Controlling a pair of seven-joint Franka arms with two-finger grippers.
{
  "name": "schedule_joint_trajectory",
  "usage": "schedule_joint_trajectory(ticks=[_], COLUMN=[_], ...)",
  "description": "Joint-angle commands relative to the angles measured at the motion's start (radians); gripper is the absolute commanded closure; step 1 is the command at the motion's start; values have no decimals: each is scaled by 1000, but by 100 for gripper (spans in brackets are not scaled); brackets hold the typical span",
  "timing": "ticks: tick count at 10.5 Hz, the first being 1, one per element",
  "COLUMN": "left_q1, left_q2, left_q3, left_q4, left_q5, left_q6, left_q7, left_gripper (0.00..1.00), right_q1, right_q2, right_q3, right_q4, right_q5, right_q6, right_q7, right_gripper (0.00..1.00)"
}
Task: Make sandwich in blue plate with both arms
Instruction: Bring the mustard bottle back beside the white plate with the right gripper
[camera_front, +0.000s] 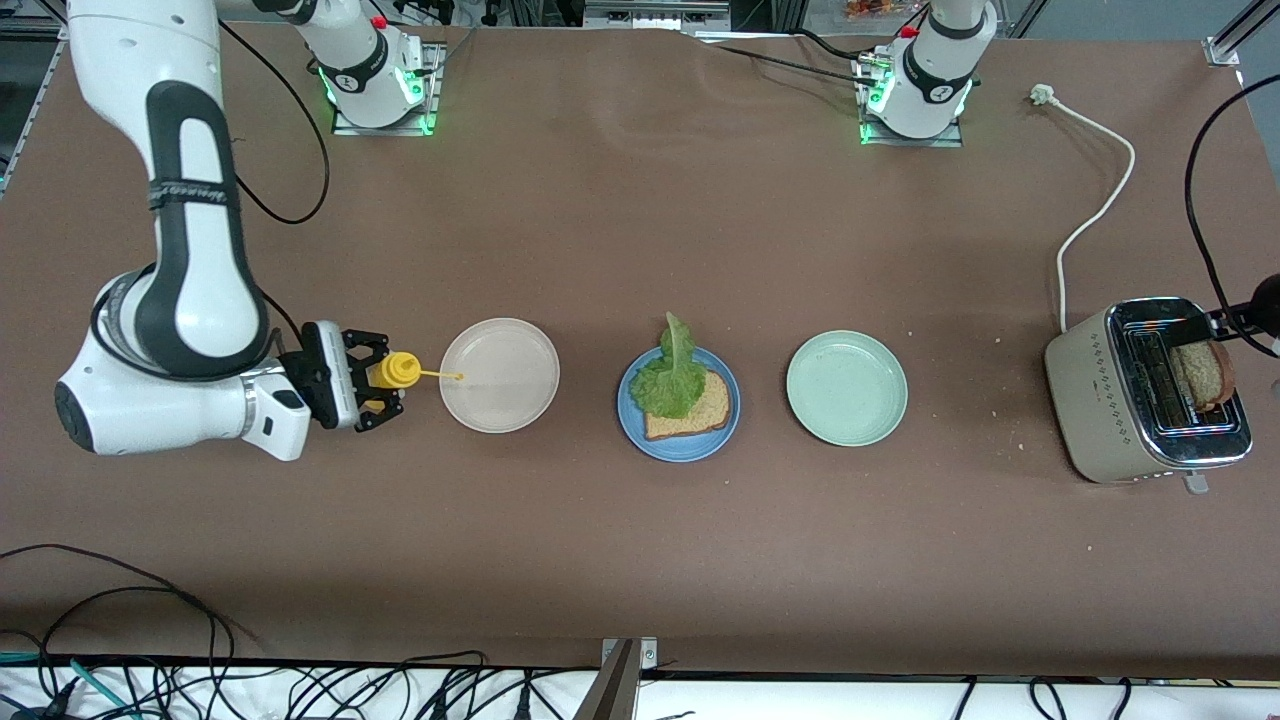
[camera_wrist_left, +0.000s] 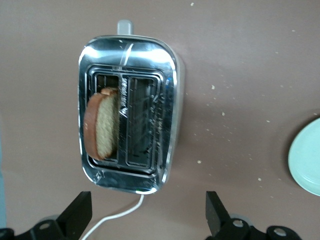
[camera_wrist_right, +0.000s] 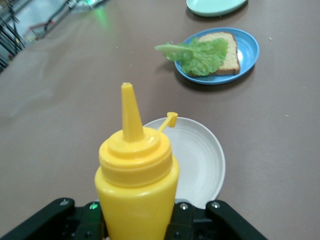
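My left gripper grabs the toast slice by its exposed crust edge (camera_front: 1224, 368) next. Then the slice covers the lettuce (camera_front: 669, 380) on the blue plate.
The blue plate (camera_front: 685, 450) lies mid-table and holds one brown toast slice (camera_front: 700, 410) with a ruffled lettuce leaf (camera_front: 672, 375) on top of it, overhanging the rim. A second toast slice (camera_front: 1205, 372) stands in a slot of the toaster (camera_front: 1085, 390) at the left arm's end. My left gripper (camera_front: 1225, 322) hovers over the toaster, open and holding nothing; its fingers (camera_wrist_left: 75, 217) stand wide apart. My right gripper (camera_front: 375, 378) is shut on a yellow squeeze bottle (camera_front: 398, 370) standing upright beside the beige plate (camera_front: 500, 410), its nozzle pointing up.
A pale green plate (camera_front: 846, 388) lies between the blue plate and the toaster. The toaster's white cord (camera_front: 1095, 215) trails toward the left arm's base. Crumbs dot the brown table near the toaster. Loose cables run along the table edge nearest the front camera.
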Motion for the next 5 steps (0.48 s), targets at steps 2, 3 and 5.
schedule_joint_trajectory(ticks=[2, 3, 5], left_q1=[122, 140, 171], left_q2=[88, 108, 153], left_q3=[-13, -13, -13], left_q4=[22, 22, 22], left_q5=[8, 10, 11], left_q6=[124, 139, 171], left_q7=[166, 177, 179], left_gripper=[0, 0, 0], right_q1=[-95, -103, -120], right_q2=[48, 63, 80], right_q3=[20, 20, 21], right_q4=[-168, -197, -242], right_q5=[192, 229, 245], right_q6=[-34, -41, -69], right_q7=[-320, -362, -442], right_gripper=[95, 95, 95])
